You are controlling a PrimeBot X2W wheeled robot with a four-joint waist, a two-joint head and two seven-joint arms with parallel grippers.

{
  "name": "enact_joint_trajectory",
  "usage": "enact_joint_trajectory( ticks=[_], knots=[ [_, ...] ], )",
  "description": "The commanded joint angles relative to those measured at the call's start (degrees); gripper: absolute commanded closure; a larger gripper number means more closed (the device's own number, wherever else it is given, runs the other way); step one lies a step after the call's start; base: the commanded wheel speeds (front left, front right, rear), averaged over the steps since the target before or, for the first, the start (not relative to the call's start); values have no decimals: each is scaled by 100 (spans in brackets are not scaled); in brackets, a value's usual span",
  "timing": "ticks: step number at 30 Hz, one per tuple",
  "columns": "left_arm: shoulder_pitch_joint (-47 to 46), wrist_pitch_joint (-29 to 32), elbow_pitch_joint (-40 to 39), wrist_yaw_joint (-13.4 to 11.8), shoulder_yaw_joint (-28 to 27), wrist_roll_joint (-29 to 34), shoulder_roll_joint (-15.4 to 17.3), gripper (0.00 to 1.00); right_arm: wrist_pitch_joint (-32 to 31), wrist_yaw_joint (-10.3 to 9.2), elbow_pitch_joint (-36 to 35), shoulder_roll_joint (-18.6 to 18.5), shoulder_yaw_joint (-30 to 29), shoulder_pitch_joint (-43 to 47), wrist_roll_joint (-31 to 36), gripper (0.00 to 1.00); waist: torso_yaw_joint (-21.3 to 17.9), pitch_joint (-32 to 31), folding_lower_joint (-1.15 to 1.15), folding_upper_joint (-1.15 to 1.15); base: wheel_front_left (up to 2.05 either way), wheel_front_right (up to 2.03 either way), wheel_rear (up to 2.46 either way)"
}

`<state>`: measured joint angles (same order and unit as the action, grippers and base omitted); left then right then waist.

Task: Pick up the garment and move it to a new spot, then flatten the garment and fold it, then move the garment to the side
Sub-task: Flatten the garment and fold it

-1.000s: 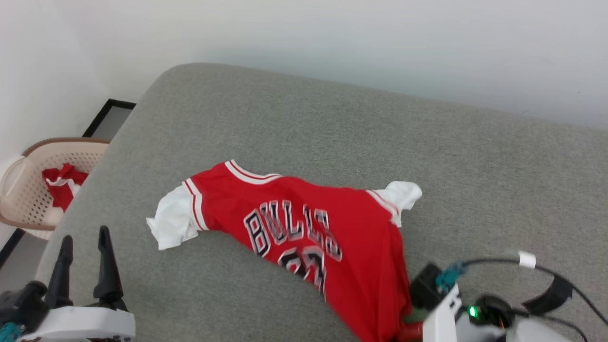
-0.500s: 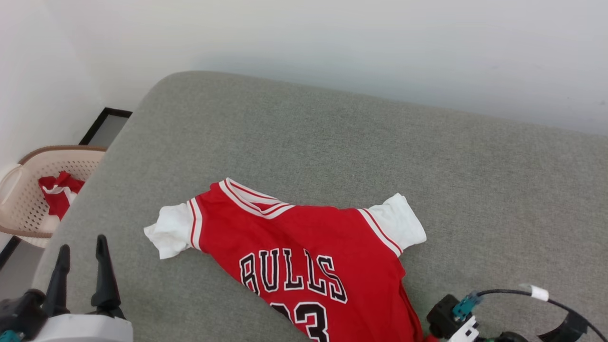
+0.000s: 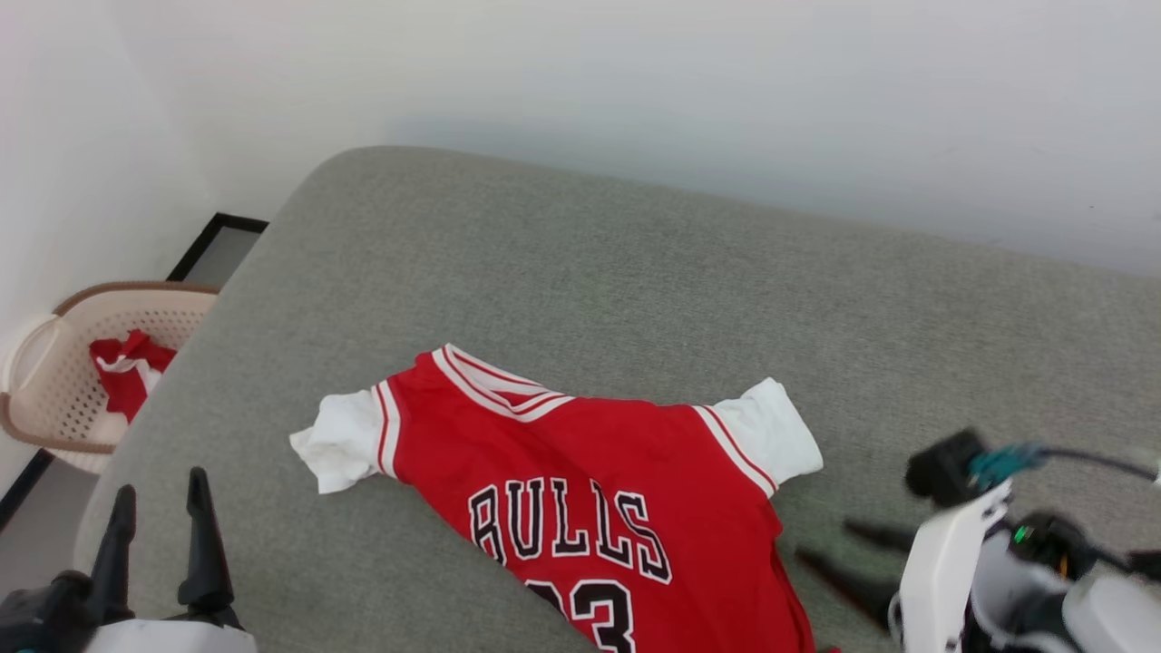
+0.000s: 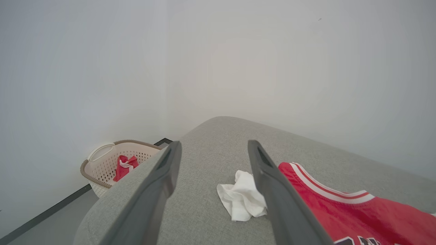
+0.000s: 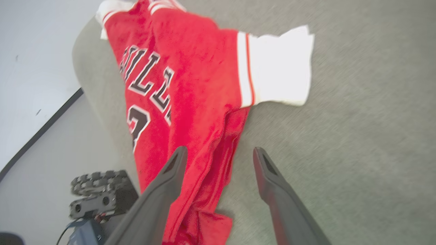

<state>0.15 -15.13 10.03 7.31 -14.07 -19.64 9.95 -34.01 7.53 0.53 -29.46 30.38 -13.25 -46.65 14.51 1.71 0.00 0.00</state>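
The right gripper grabs the garment point(image 3: 590, 481) by its white sleeve cuff point(image 3: 785, 423) next, to help stretch it out flat.
The garment point(image 3: 590, 481), a red jersey with white sleeves and black "BULLS" lettering, lies face up on the grey cushion point(image 3: 635, 272); its lower part hangs over the front edge. My right gripper point(image 3: 825, 541) is open just right of the garment's side, fingers pointing left, holding nothing. In the right wrist view the right gripper point(image 5: 219, 149) hovers over the rumpled side hem of the garment point(image 5: 190, 85). My left gripper point(image 3: 159, 490) stands open at the lower left, clear of the white sleeve point(image 4: 243, 199). Its fingers point(image 4: 214, 144) are empty.
A cream perforated basket point(image 3: 54, 363) holding red and white cloth stands on the floor left of the cushion, by the wall. Grey floor edged by black skirting point(image 3: 213, 240) lies behind it. Bare cushion stretches behind and right of the garment. Dark robot hardware point(image 5: 98, 195) sits below the cushion's edge.
My right gripper has opened, let go of the garment's lower side and pulled away to the right. The garment has settled flatter on the cushion. The head camera has shifted slightly.
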Motion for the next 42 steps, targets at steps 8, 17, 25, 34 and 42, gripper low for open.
enact_joint_trajectory(
  ticks=[8,17,25,34,42],
  knots=[
    [-63,0,-103,17,192,90,-130,0,515,-8,1051,409,-447,-772,711,0,325,139,0,0,0,0,0],
    [-200,0,-110,16,374,88,-161,0,488,-8,2530,588,-195,-1603,603,0,686,331,0,0,0,0,0],
    [-342,0,-57,17,500,117,-207,0,460,-8,3559,688,192,-2082,379,0,891,507,0,0,0,0,0],
    [-439,0,11,17,565,107,-248,0,797,-8,4305,716,814,-2461,84,100,966,595,0,0,0,0,0],
    [-386,0,-31,17,476,54,-225,0,1257,-9,4328,432,1164,-2919,-60,100,790,566,0,0,0,0,0]
  ],
)
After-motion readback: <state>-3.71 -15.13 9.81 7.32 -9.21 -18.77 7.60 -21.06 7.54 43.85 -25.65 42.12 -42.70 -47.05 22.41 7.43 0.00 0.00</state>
